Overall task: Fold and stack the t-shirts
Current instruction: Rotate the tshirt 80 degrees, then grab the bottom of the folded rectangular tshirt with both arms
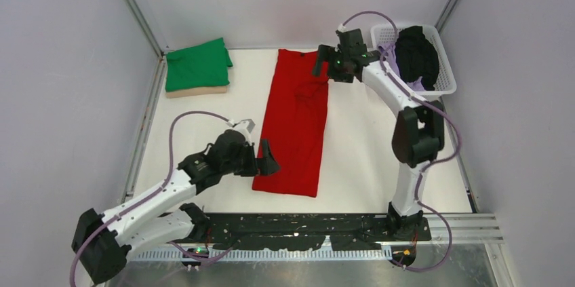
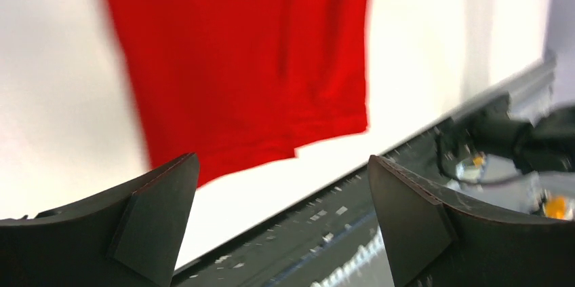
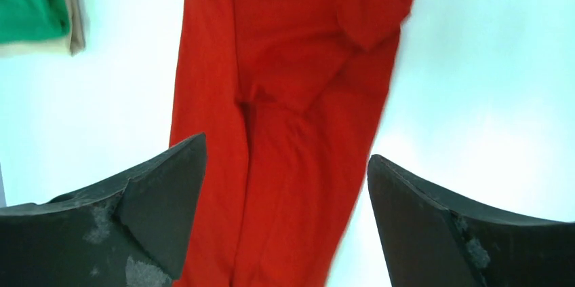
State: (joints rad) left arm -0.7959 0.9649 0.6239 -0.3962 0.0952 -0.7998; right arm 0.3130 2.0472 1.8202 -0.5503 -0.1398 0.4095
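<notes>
My left gripper is going to grab the red t-shirt by its near hem corner next, to fold the t-shirt's hem end over toward its far end.
The red t-shirt [image 1: 295, 121] lies on the white table as a long narrow strip, its sides folded in. My left gripper [image 1: 264, 158] hovers open at the strip's near left corner, with nothing between its fingers; its wrist view shows the red hem [image 2: 251, 83] ahead. My right gripper [image 1: 324, 64] is open above the strip's far right corner, and the red cloth [image 3: 291, 110] runs below its spread jaws. A folded green t-shirt [image 1: 198, 64] rests on a folded tan one [image 1: 196, 90] at the far left.
A white basket [image 1: 444, 83] at the far right holds a black garment [image 1: 415, 56] and a bit of lavender cloth [image 1: 417, 85]. Grey walls close in both sides. A black rail [image 1: 305, 229] runs along the near table edge.
</notes>
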